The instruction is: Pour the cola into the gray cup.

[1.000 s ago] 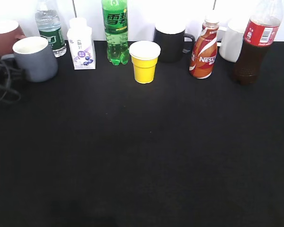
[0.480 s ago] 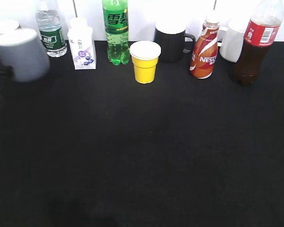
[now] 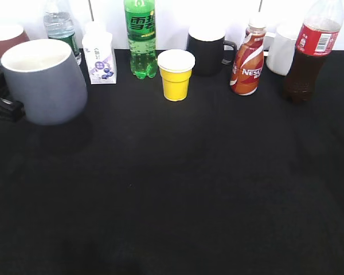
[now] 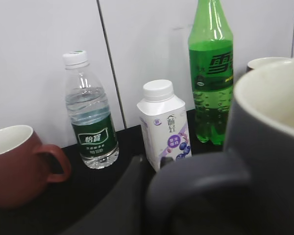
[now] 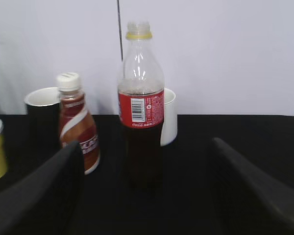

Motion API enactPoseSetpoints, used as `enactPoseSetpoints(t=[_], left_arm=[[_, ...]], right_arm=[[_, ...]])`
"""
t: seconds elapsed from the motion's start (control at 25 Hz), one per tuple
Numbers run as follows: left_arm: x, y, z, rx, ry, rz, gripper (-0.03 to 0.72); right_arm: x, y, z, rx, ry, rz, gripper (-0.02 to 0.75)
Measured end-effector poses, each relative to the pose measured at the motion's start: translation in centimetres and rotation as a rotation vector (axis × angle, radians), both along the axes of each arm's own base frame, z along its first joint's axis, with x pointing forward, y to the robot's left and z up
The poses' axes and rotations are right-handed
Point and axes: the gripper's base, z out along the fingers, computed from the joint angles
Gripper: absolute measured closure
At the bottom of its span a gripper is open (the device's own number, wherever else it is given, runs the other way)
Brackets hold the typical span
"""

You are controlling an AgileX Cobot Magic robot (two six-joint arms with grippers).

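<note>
The cola is wide at its red label [image 3: 317,40], so my right gripper should next grab the narrower body under the label [image 3: 303,71] to pour the cola.
The gray cup [image 3: 46,86] hangs above the black table at the left, upright, looming large and close to the camera. My left gripper [image 3: 3,106] is shut on its loop handle; the left wrist view shows the cup [image 4: 269,161] and a dark finger [image 4: 152,196] beside the handle. The cola [image 3: 309,57] stands at the back right, uncapped, with a red label and yellow neck ring. In the right wrist view the cola [image 5: 141,112] stands straight ahead, beyond my open right gripper [image 5: 144,196], which is out of the exterior view.
Along the back stand a reddish-brown mug [image 3: 6,37], water bottle [image 3: 60,26], milk carton [image 3: 98,54], green Sprite bottle [image 3: 140,37], yellow cup [image 3: 175,74], black mug [image 3: 206,51], Nescafe bottle [image 3: 247,57] and white mug [image 3: 281,48] behind the cola.
The gray cup has been lifted from its place at the back left and carried toward the camera and slightly right. The bottles and other cups have not moved.
</note>
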Motion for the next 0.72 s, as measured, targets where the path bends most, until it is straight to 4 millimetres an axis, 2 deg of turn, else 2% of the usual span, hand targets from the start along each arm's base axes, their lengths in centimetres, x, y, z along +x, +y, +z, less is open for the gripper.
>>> enactPoseSetpoints(t=[0.08, 0.16, 0.24, 0.44, 0.56, 0.72], left_arm=[[0.0, 0.0, 0.0, -0.001, -0.001, 0.001, 0.638], [0.0, 0.0, 0.0, -0.001, -0.002, 0.0, 0.638], [0.0, 0.0, 0.0, -0.001, -0.002, 0.0, 0.638], [0.0, 0.0, 0.0, -0.001, -0.003, 0.0, 0.638], [0.0, 0.0, 0.0, -0.001, -0.003, 0.0, 0.638], [0.0, 0.0, 0.0, -0.001, -0.003, 0.0, 0.638]], right_arm=[[3.3, 0.2, -3.1, 0.001, -0.01, -0.008, 0.151], [6.0, 0.4, -6.5, 0.014, 0.051, -0.012, 0.099], [8.9, 0.6, -8.5, 0.015, 0.079, -0.013, 0.066], [15.6, 1.7, -11.2, 0.002, 0.061, 0.038, 0.066], [18.3, 1.9, -12.2, 0.005, 0.04, 0.037, 0.069], [20.7, 2.0, -13.7, 0.01, 0.032, 0.027, 0.076]])
